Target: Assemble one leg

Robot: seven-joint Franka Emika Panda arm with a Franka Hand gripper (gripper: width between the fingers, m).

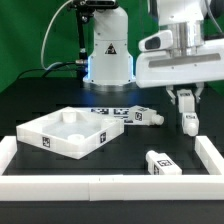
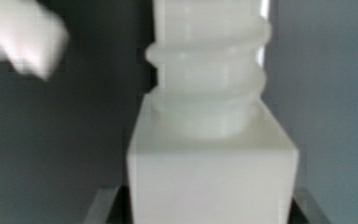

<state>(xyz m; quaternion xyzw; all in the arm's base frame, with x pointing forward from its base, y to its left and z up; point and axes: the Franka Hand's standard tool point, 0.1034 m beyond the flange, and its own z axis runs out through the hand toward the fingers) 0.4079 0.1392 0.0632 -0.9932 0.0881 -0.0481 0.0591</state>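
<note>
The leg is hanging above the black table in the exterior view, so my gripper should keep holding the leg. It needs to lower the leg about 6 cm and move it about 6 cm back toward my base before letting go.
My gripper (image 1: 187,104) is shut on a leg (image 1: 189,121), a stubby white block with a tag, and holds it on its side low over the black table at the exterior view's right. In the wrist view the leg (image 2: 211,150) fills the frame, its ridged peg pointing away from my gripper (image 2: 211,214), with dark jaws on both sides of the block. Another leg (image 1: 160,161) lies on the table in front. More tagged legs (image 1: 143,115) lie further back. The white square tabletop (image 1: 68,133) lies at the left.
A low white wall (image 1: 110,187) runs along the front, with end pieces at the left (image 1: 7,150) and right (image 1: 209,152). The marker board (image 1: 112,112) lies behind the tabletop. The robot base (image 1: 108,55) stands at the back. A blurred white shape (image 2: 23,40) shows in the wrist view.
</note>
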